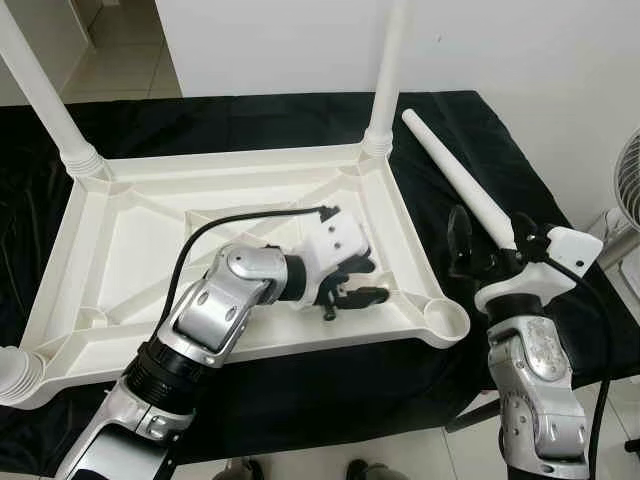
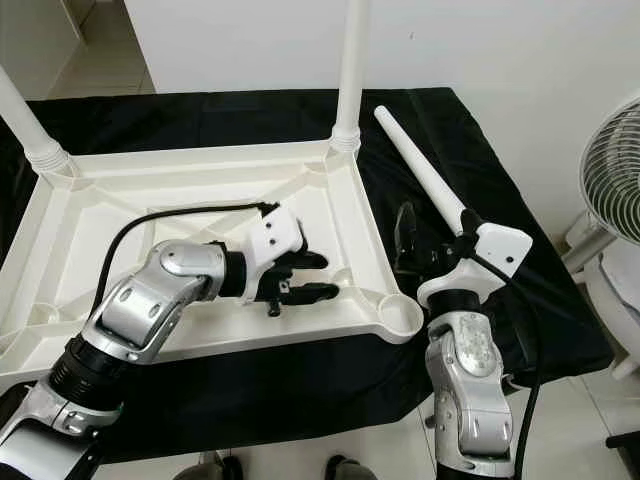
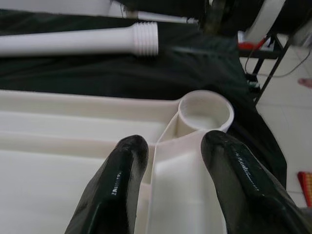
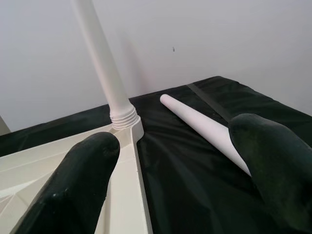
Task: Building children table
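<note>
My right gripper grabs the leg by its thick end [image 1: 503, 234] next, since the loose leg is long and tapers to a thin tip [image 1: 410, 117].
The white plastic table [image 1: 130, 230] lies upside down on a black cloth. Legs stand screwed into its far right corner [image 1: 385, 80], far left corner [image 1: 40, 90] and near left corner [image 1: 15, 375]. The near right socket [image 1: 447, 320] holds nothing. A loose white leg [image 1: 455, 170] lies on the cloth to the table's right, its threaded thick end toward me. My left gripper [image 1: 378, 280] is open over the underside, its fingers straddling a rib [image 3: 168, 161] just short of that socket. My right gripper [image 1: 492, 240] stands open above the cloth near the loose leg's thick end, with nothing between its fingers.
A white wall rises behind the black-covered surface [image 1: 300, 390]. A white fan [image 2: 615, 170] stands off its right side. The cloth's near edge drops to a tiled floor [image 1: 400, 455]. Bare cloth lies between the table's right rim and the loose leg.
</note>
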Tool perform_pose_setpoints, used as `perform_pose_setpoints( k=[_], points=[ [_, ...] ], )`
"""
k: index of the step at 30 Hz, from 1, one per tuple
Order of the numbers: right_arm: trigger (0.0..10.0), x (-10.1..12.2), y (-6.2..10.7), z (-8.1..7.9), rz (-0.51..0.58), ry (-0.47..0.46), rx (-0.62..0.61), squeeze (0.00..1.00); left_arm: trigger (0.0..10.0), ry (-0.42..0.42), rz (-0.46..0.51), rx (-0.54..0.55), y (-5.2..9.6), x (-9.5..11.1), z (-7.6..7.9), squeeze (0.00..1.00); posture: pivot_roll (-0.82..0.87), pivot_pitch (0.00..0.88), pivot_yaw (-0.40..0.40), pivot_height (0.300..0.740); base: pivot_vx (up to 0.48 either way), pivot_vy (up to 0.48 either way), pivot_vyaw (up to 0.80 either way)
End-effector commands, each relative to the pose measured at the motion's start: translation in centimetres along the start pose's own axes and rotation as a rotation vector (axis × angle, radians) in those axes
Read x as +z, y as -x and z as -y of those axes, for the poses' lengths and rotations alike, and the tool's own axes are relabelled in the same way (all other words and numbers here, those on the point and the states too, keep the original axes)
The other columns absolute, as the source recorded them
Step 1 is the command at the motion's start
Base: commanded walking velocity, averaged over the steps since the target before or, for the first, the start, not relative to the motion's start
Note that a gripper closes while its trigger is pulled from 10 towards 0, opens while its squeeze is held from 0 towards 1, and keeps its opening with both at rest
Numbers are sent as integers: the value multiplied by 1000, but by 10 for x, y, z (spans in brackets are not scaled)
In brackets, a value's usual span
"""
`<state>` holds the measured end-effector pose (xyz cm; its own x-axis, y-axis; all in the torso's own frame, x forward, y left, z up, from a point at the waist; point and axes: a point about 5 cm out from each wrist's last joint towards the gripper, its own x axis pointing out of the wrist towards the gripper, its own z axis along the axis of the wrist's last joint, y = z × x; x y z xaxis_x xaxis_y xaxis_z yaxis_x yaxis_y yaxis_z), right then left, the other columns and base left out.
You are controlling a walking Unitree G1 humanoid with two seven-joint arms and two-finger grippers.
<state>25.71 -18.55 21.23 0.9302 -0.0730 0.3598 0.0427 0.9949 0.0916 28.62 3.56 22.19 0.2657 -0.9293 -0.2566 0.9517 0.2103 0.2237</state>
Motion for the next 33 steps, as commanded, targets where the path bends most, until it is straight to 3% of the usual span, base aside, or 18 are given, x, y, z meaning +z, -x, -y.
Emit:
perform_pose_setpoints(
  k=[1, 7, 10, 11, 12, 18, 26, 33],
  points=[
    [10000, -1, -3, 4, -3, 7, -1, 1000, 10000, 2, 40, 116, 2, 10, -7, 0, 23, 149, -2, 740, 0, 0, 0],
    [10000, 0, -21, 12, -8, 76, -15, 1000, 10000, 47, 199, 312, 4, 30, -18, 0, 18, 159, -6, 740, 0, 0, 0],
    [10000, 0, -24, 14, -11, 96, -20, 1000, 10000, 59, 220, 335, 4, 32, -18, 0, 17, 159, -7, 740, 0, 0, 0],
    [10000, 0, -31, 17, -23, 125, -37, 706, 10000, 77, 238, 353, 3, 33, -16, 0, 15, 164, -7, 740, 0, 0, 0],
    [10000, 0, -36, 20, -33, 144, -52, 0, 10000, 97, 254, 359, 1, 34, -13, 0, 12, 168, -9, 740, 0, 0, 0],
    [10000, -1, -57, 31, -69, 145, -129, 0, 10000, 129, 291, 340, -7, 40, 1, 0, 15, 184, -10, 740, 0, 0, 0],
    [10000, 1, -77, 45, -129, 126, -224, 0, 10000, 168, 295, 298, -12, 42, 9, 0, 10, 219, -4, 740, 0, 0, 0],
    [10000, -5, -82, 57, -207, 70, -313, 0, 10000, 205, 299, 310, -15, 45, 13, 0, 13, 231, -1, 740, 0, 0, 0]
  ],
)
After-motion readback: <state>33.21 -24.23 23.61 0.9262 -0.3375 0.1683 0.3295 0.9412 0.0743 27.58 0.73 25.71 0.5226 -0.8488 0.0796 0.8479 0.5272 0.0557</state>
